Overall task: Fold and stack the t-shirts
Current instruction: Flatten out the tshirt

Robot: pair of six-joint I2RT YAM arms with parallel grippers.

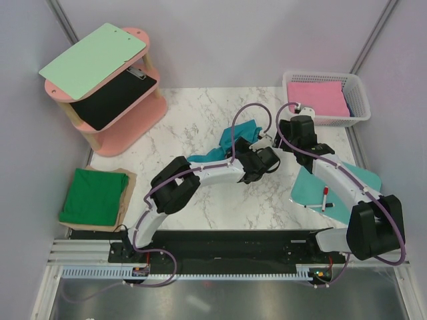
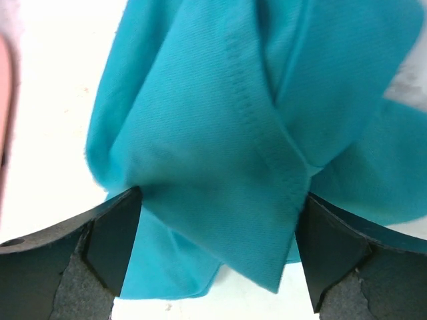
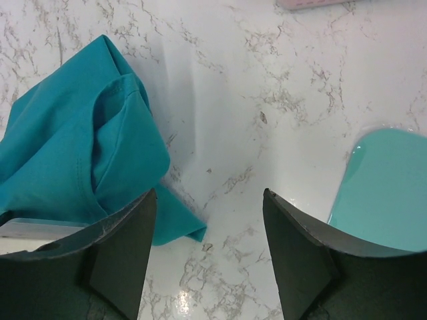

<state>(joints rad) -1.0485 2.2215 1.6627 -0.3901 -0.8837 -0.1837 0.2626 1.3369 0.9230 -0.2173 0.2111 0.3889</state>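
Note:
The teal-blue t-shirt bunches up between both open fingers and closing now would catch it, so it is time to close my left gripper on that fold (image 1: 248, 141) (image 2: 223, 208).
The teal-blue t-shirt (image 1: 237, 137) lies crumpled on the marble table, mid-back. My left gripper (image 1: 248, 148) is over it. In the left wrist view its jaws stand wide apart with a fold of the teal shirt (image 2: 220, 120) between them, gripper (image 2: 220, 195) not closed on it. My right gripper (image 1: 279, 139) is open and empty just right of the shirt. In the right wrist view the shirt's edge (image 3: 73, 147) lies by the left finger, gripper (image 3: 208, 195) over bare marble. The dark green t-shirt (image 1: 93, 197) lies folded at the left edge.
A rigid teal board (image 1: 333, 185) with a red marker (image 1: 325, 198) lies under the right arm; it also shows in the right wrist view (image 3: 383, 190). A white basket (image 1: 357, 100) with pink cloth stands back right. A pink shelf (image 1: 130, 117) with a mint clipboard (image 1: 93, 59) stands back left.

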